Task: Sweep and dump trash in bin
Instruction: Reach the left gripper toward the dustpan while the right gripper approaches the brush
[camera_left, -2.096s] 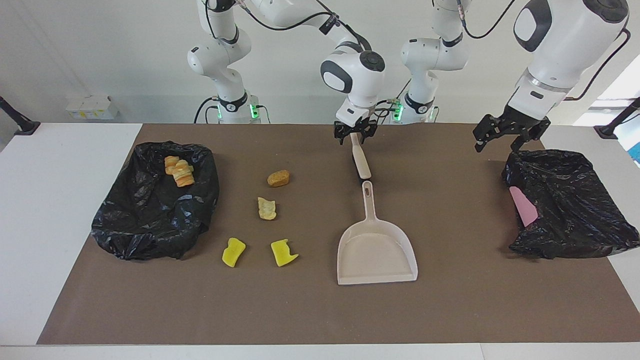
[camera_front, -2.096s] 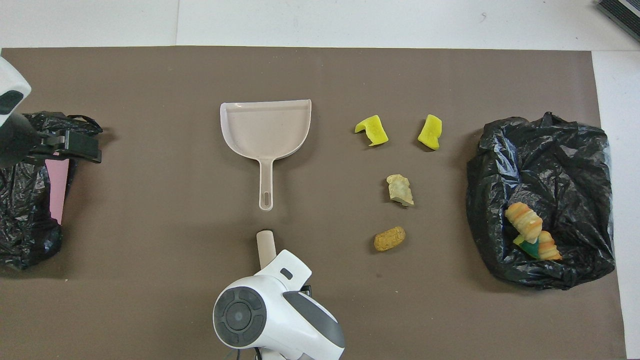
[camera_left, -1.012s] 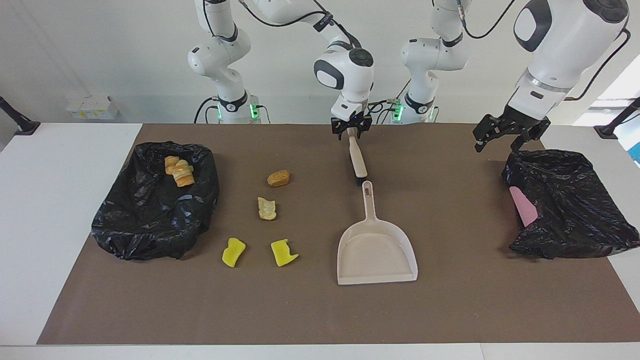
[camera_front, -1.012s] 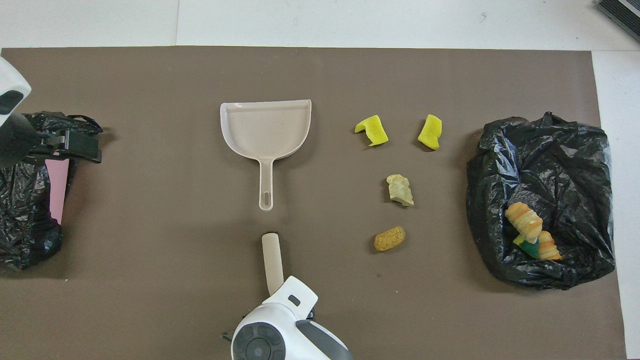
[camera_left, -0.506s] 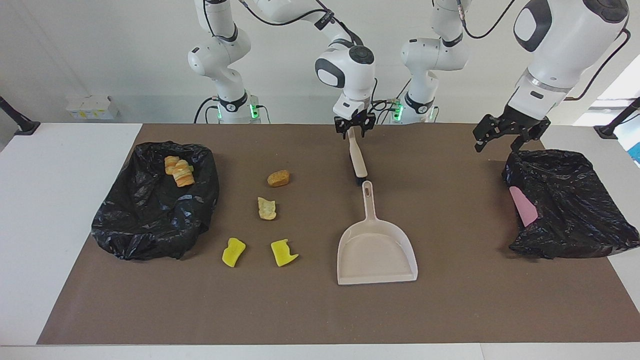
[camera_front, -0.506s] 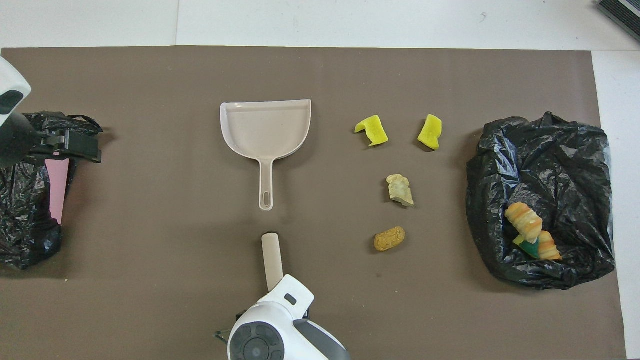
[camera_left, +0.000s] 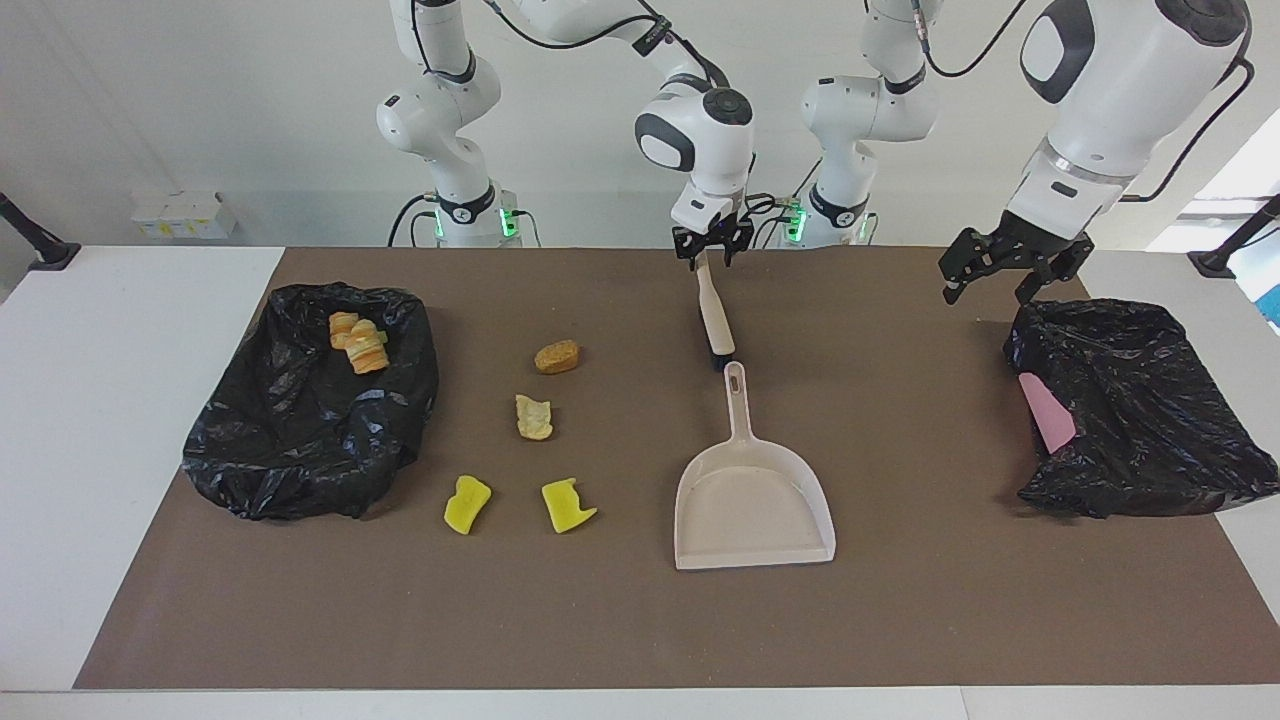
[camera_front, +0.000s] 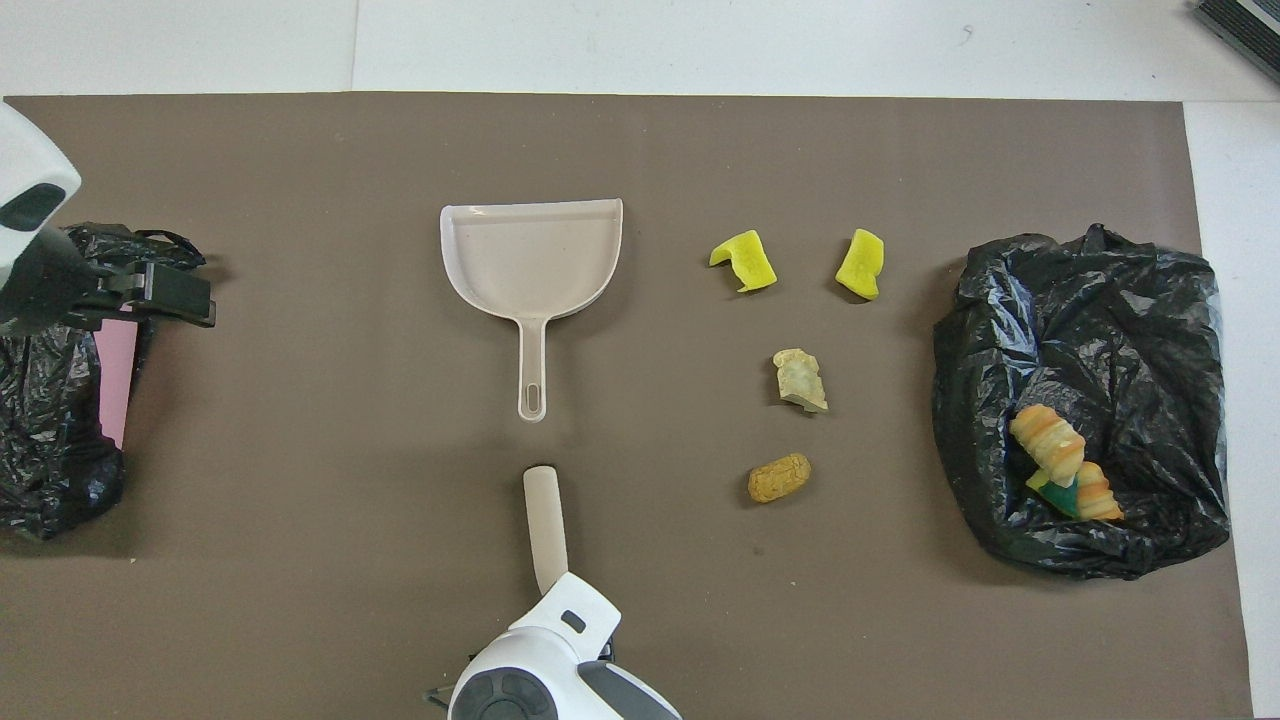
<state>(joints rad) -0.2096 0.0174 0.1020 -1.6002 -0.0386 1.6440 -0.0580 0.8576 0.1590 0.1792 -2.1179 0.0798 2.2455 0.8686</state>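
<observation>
My left gripper grabs the dustpan by its narrow handle (camera_front: 531, 372) next, since the dustpan's broad pan (camera_front: 533, 254) spreads too wide for my left gripper's fingers.
Four pieces of trash lie loose on the brown mat: two yellow chunks (camera_left: 467, 503) (camera_left: 567, 505), a tan one (camera_left: 533, 417) and an orange-brown one (camera_left: 557, 356). More orange chunks (camera_left: 358, 343) sit in the black bag bin (camera_left: 300, 440) at the right arm's end. The beige dustpan (camera_left: 750, 510) lies flat, its handle toward the robots. A beige brush handle (camera_left: 714, 315) lies just nearer the robots than the pan. My right gripper (camera_left: 710, 250) is at the handle's near end, and my right arm (camera_front: 560, 670) hides that end from above. My left gripper (camera_left: 990, 288) hangs open and holds nothing.
A second black bag (camera_left: 1140, 420) at the left arm's end holds a flat pink piece (camera_left: 1045, 412), and my left gripper hovers over its edge nearer the table's middle. White tabletop (camera_left: 120, 420) borders the mat at both ends.
My right gripper has drawn back toward the robots along the brush handle, so more of the handle shows. The left gripper has shifted slightly toward the table's middle. The trash and the dustpan have not moved.
</observation>
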